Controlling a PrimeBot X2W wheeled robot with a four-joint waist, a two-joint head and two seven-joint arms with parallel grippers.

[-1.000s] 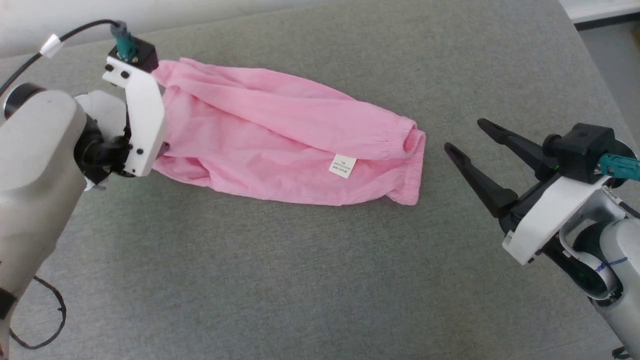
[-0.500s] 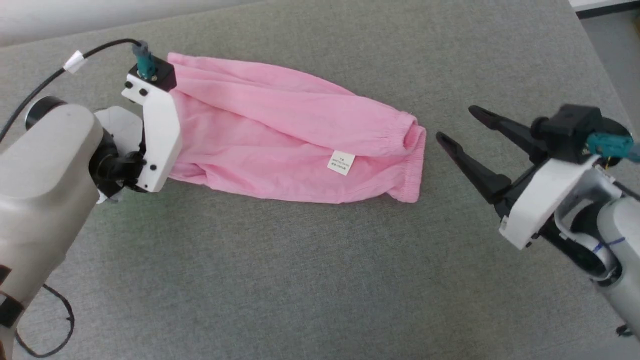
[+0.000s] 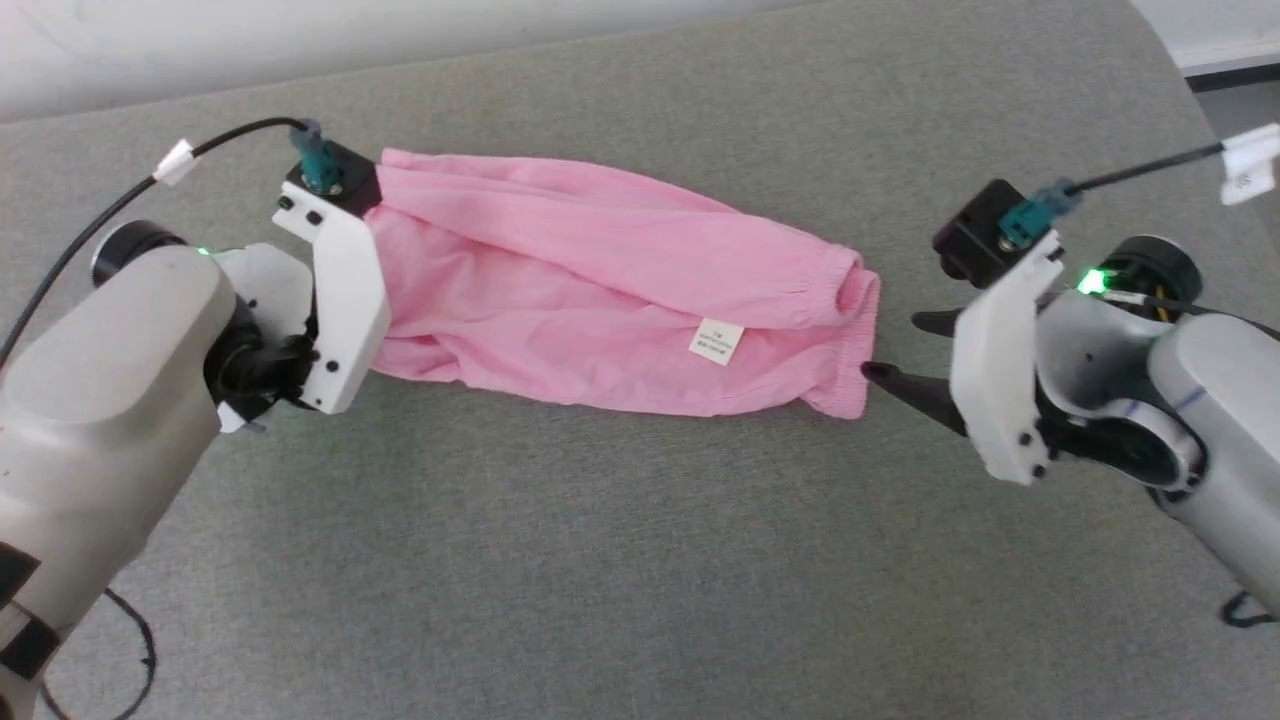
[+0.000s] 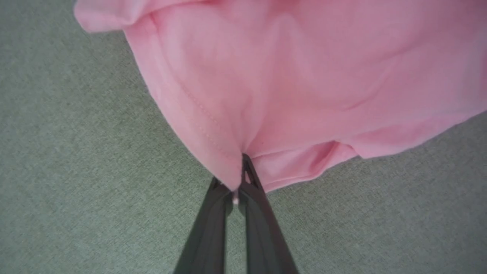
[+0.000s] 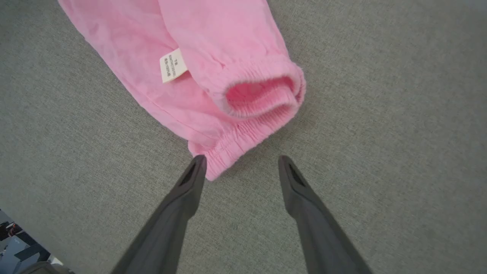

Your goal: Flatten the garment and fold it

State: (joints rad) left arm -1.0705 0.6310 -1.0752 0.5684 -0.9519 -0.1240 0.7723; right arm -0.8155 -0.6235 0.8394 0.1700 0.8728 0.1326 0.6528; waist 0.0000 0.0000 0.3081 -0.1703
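Next, as the pink cloth (image 3: 576, 330) lies spread but its elastic end bunches up, my right gripper takes hold of the cloth by its gathered elastic edge (image 3: 857, 360).
The light-pink garment (image 3: 610, 290) lies lengthwise across the grey cushion, its gathered elastic edge (image 3: 850, 340) at the right end and a small white label (image 3: 717, 341) near that end. My left gripper (image 4: 239, 179) is shut on the hem at the garment's left end, where the cloth bunches between the dark fingers. In the head view that hand's white bracket (image 3: 340, 300) covers the pinch. My right gripper (image 5: 241, 161) stands open at the elastic edge (image 5: 243, 140), one fingertip (image 5: 198, 161) just above the corner of the cloth, nothing between the jaws.
The grey fabric cushion (image 3: 600, 560) stretches wide in front of the garment. Its back edge meets a pale wall (image 3: 200, 40) at the top. Black cables (image 3: 120, 200) trail from both wrists. Floor shows past the cushion's right corner (image 3: 1240, 90).
My left gripper has closed on the garment's left hem. My right gripper has swung in to the elastic edge. The head camera has shifted too.
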